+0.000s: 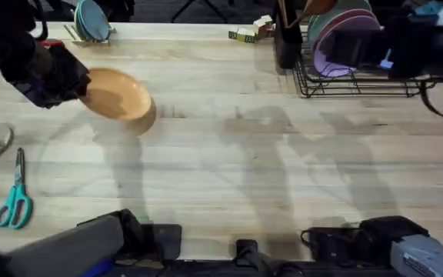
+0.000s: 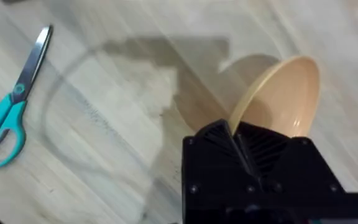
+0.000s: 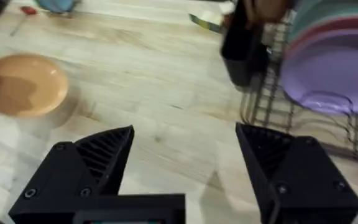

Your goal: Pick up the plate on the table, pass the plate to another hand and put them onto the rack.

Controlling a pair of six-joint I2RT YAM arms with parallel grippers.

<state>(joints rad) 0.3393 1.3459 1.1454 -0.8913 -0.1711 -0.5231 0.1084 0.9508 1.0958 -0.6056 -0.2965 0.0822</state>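
Note:
My right gripper should next grab the orange-tan plate (image 1: 118,95) by its free rim opposite my left gripper's fingers, since those fingers already cover one side of it.
My left gripper (image 2: 238,142) is shut on the rim of the orange-tan plate (image 2: 286,93). It holds the plate (image 1: 118,95) tilted above the left part of the table (image 1: 229,161), and the plate's shadow falls on the wood below. My right arm (image 1: 421,46) hangs over the black wire rack (image 1: 360,83) at the far right. My right gripper (image 3: 185,152) is open with nothing between its fingers. It faces across the table toward the distant plate (image 3: 27,84). The rack (image 3: 269,109) stands close beside it.
A lilac plate (image 1: 343,45) and other plates stand in the rack, with a black utensil holder (image 1: 287,38) at its left end. Teal scissors (image 1: 14,201) lie near the left edge. A small stand with teal plates (image 1: 91,19) is at the back left.

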